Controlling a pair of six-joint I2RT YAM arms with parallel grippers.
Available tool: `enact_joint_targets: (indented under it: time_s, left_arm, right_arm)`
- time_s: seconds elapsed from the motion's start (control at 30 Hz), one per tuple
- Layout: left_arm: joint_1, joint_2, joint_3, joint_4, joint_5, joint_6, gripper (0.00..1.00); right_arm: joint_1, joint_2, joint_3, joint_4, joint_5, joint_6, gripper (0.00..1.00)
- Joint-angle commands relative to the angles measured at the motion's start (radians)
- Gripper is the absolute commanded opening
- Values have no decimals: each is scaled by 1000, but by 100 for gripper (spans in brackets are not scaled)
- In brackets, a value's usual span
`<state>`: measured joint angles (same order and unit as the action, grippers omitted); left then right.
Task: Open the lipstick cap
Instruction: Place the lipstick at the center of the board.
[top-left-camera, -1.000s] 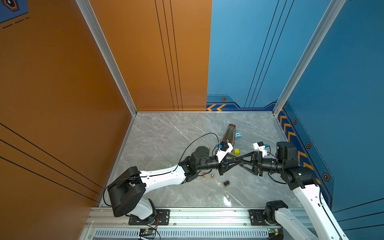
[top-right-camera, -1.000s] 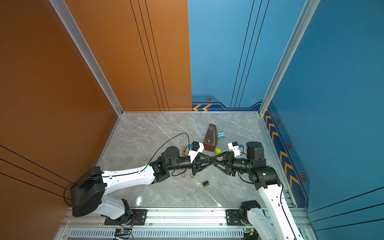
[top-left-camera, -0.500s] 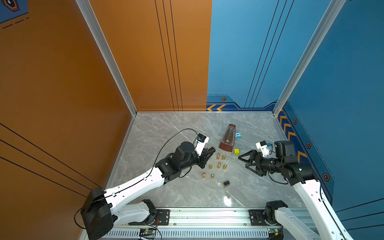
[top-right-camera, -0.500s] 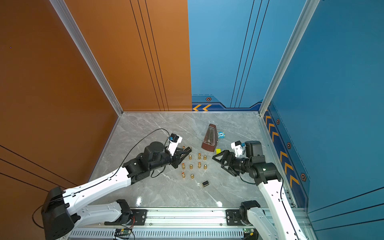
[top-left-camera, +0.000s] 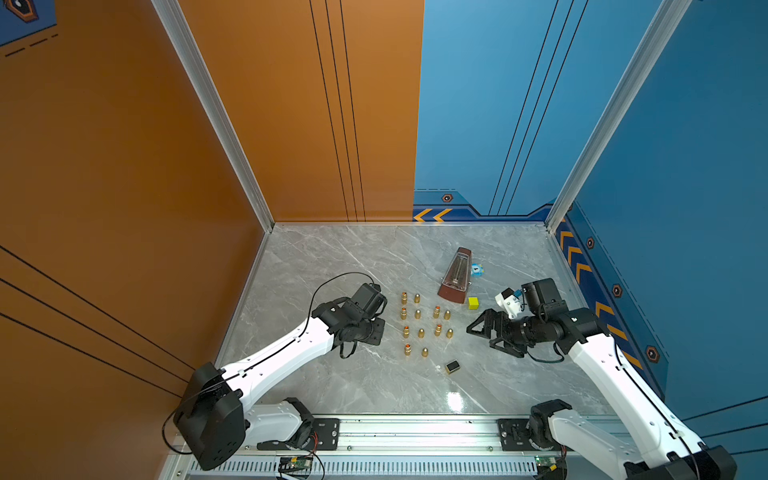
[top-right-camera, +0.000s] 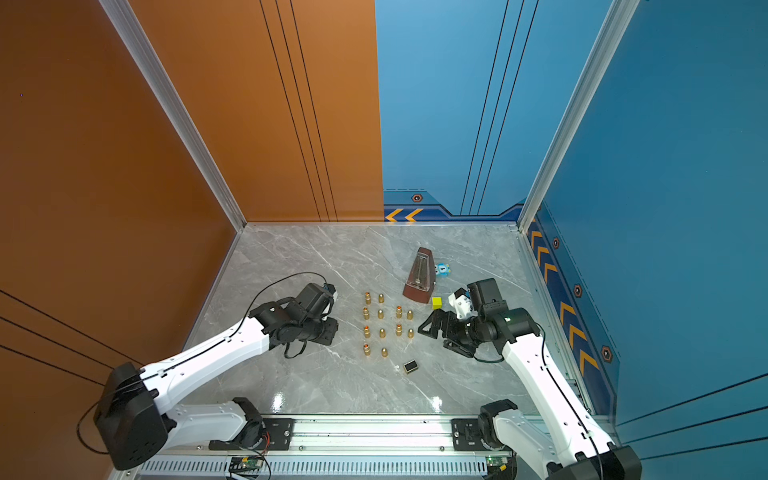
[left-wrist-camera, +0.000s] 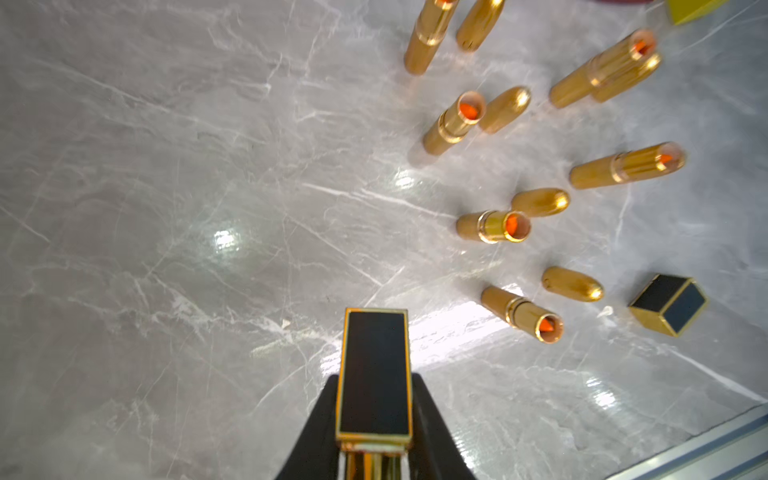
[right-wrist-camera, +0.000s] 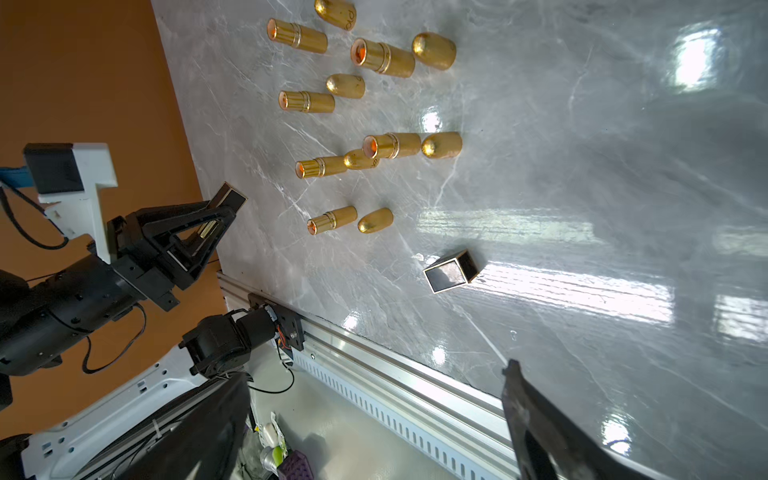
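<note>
The black lipstick stays in my left gripper for now: its black end hangs above the marble, so if I opened now, the lipstick would fall and tip. I should lower my left gripper about 8 cm first, then open it to let go of the lipstick.
My left gripper (left-wrist-camera: 374, 378) is shut on a square black lipstick with gold edges (left-wrist-camera: 374, 357). Its black end sticks out past the fingertips, and a gold section lies between the fingers. In both top views this gripper (top-left-camera: 376, 332) (top-right-camera: 328, 332) hangs low at the left of the gold rows. The right wrist view shows the held lipstick (right-wrist-camera: 227, 197) side on. The black, hollow lipstick cap (top-left-camera: 452, 366) (top-right-camera: 410, 365) (left-wrist-camera: 669, 303) (right-wrist-camera: 452, 270) lies alone on the marble near the front. My right gripper (top-left-camera: 480, 337) (top-right-camera: 432, 337) (right-wrist-camera: 374, 415) stands open and empty, right of the rows.
Several gold lipsticks with orange tips (top-left-camera: 419, 324) (left-wrist-camera: 494, 226) stand in rows mid-table, with gold caps beside them. Behind them are a brown metronome (top-left-camera: 455, 276), a yellow cube (top-left-camera: 473, 303) and a small blue clock toy (top-left-camera: 477, 270). A metal rail (top-left-camera: 415, 432) runs along the front edge.
The two grippers met over the middle a second ago and have drawn apart. The left one went left with the lipstick; the right one opened and moved down. The cap stayed put.
</note>
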<state>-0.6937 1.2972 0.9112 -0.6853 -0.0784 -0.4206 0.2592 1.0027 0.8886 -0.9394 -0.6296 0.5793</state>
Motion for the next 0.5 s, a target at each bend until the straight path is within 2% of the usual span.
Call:
enact_joint_targets:
  time_s: [0.0,0.2,0.47]
  left_arm:
    - [0,62,38,-107,-18,-8,3]
    - [-19,205,113,-174,-34,32,7]
    - [-24,320,208,-247,-38,74,9]
  right_arm:
    - [30,18,-15,-42,49,-43,98]
    - [57,37,-22,-46,76,-56,100]
    - [83,84,-43,-52,107,-72,100]
